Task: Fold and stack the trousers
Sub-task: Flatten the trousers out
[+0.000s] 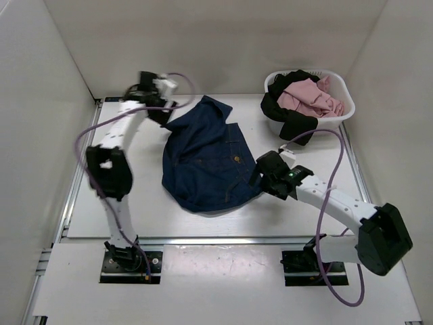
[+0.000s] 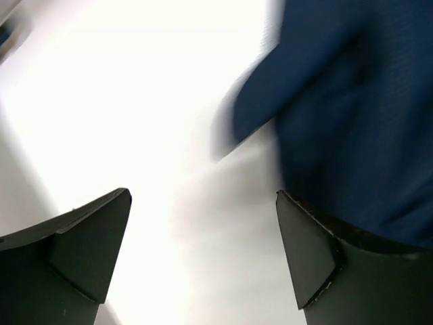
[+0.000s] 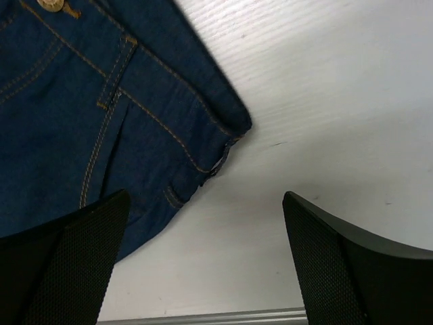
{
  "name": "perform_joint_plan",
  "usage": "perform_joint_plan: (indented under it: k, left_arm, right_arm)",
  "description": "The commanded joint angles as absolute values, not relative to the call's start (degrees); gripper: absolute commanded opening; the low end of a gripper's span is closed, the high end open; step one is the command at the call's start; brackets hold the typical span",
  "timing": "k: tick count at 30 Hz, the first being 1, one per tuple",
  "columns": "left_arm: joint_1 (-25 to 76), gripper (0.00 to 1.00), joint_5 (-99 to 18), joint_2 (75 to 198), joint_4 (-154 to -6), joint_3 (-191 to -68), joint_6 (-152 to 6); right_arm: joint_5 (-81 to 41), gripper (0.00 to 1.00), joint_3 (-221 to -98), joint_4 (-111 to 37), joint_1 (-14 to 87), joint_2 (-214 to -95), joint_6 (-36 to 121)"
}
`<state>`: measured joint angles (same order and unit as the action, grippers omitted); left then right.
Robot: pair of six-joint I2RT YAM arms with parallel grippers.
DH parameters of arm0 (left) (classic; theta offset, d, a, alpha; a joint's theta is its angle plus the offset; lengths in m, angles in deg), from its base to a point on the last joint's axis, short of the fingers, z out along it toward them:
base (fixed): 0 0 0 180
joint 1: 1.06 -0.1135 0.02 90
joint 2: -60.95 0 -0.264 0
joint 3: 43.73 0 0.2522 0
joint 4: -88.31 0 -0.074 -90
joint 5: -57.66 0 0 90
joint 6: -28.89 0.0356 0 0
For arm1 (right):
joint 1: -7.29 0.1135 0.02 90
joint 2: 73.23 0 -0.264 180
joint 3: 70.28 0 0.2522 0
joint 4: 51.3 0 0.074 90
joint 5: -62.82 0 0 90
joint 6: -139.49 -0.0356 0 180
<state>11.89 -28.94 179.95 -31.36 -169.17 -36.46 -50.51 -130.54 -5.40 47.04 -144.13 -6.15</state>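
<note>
The trousers point(image 1: 206, 159) need their legs free to pull straight for folding, so my right gripper should grab them by the waistband corner point(image 1: 258, 191) next.
The trousers point(image 1: 206, 159), dark navy jeans with orange stitching, lie bunched in the middle of the table. My left gripper point(image 1: 164, 116) is at their far left corner, open and empty; in its wrist view the blurred denim point(image 2: 352, 108) lies to the right, behind the right finger point(image 2: 318, 250). My right gripper point(image 1: 260, 177) is open and empty at the jeans' right edge; its wrist view shows the waistband corner point(image 3: 223, 145) with a belt loop just ahead, between the spread fingers point(image 3: 81, 257).
A white laundry basket point(image 1: 342, 116) stands at the back right, holding a pink garment point(image 1: 308, 96) and a black garment point(image 1: 287, 118) that hangs over its rim. White walls close in the table on three sides. The table's metal front edge point(image 3: 203, 317) runs below the right gripper.
</note>
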Motion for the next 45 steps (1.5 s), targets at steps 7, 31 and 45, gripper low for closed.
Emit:
perform_joint_plan:
  k: [7, 31, 45]
  left_arm:
    - [5.1, 0.93, -40.0, 161.2, -28.6, -139.7, -39.9]
    - [7.7, 0.93, -43.5, 163.2, -29.4, -138.1, -41.3]
    - [31.1, 0.99, -59.2, 178.8, -24.2, -152.0, -43.4]
  right_arm:
    - [-37.6, 0.97, -133.1, -10.7, 40.3, -157.3, -4.0]
    - [-60.0, 0.0, -138.6, 23.3, 35.6, -120.8, -18.7]
    - [-58.7, 0.0, -139.9, 20.6, 35.6, -124.1, -12.9]
